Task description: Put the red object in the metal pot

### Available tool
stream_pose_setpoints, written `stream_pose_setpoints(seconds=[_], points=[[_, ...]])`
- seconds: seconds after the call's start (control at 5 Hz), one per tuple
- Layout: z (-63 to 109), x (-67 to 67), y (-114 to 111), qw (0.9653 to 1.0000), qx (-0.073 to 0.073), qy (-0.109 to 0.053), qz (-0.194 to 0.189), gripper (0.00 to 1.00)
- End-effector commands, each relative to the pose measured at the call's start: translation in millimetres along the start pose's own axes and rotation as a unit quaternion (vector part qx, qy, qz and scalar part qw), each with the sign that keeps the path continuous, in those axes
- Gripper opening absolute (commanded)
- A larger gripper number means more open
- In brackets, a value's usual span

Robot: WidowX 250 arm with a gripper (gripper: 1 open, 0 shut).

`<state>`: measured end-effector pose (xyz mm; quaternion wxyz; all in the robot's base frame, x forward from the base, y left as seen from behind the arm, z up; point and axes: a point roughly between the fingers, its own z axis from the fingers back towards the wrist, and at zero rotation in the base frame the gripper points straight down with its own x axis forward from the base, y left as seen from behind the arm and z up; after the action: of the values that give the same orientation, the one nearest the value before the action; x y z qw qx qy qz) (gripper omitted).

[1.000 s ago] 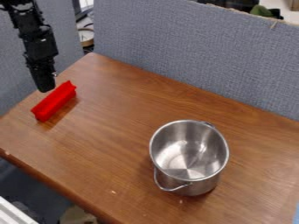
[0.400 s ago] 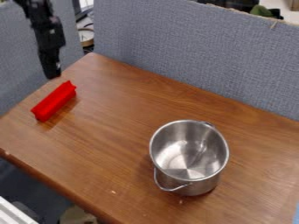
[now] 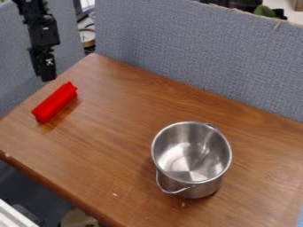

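I will grab the red object next with my gripper by the middle of its oblong body (image 3: 55,101). Then it can go in the metal pot (image 3: 192,158).
The red object (image 3: 53,102), a bright red oblong block, lies flat on the wooden table near its left corner. The metal pot (image 3: 192,158) stands upright and empty at the front right, its thin wire handle toward the front edge. My gripper (image 3: 44,73) is black, hangs pointing down beyond the table's far-left edge, and sits up and behind the red block, apart from it. Nothing is between its fingers. They are too dark and small to show whether they stand open or shut.
A grey fabric partition (image 3: 190,49) runs along the back of the table (image 3: 112,146). The table's left corner and front edge drop off to the floor. Clutter shows behind the partition at the upper left.
My gripper has risen from just above the red block's far end and drawn back toward the far-left edge. The block and the pot lie where they were.
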<state>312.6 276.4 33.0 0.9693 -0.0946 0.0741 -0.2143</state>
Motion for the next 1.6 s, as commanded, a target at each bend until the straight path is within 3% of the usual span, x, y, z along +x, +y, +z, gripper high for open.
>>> stream_pose_setpoints(seconds=[0.0, 0.4, 0.6, 0.8, 1.0, 1.2, 1.4], points=[[70.2, -22.0, -17.2, 0.9984, 0.054, -0.018, 0.003, 1.0], [47.1, -38.3, -40.7, 0.9963, 0.04, -0.028, 0.071, 1.0], [45.4, -54.6, -5.3, 0.9927, 0.032, -0.028, 0.113, 1.0], [35.1, -52.2, 22.9, 0.9899, 0.011, -0.026, 0.139, 1.0], [-6.3, -28.4, 16.6, 0.9777, -0.013, -0.044, 0.205, 1.0], [-41.3, -8.3, 17.0, 0.9551, -0.03, -0.065, 0.288, 1.0], [-56.0, 6.6, 21.1, 0.9288, -0.025, -0.081, 0.361, 0.0]])
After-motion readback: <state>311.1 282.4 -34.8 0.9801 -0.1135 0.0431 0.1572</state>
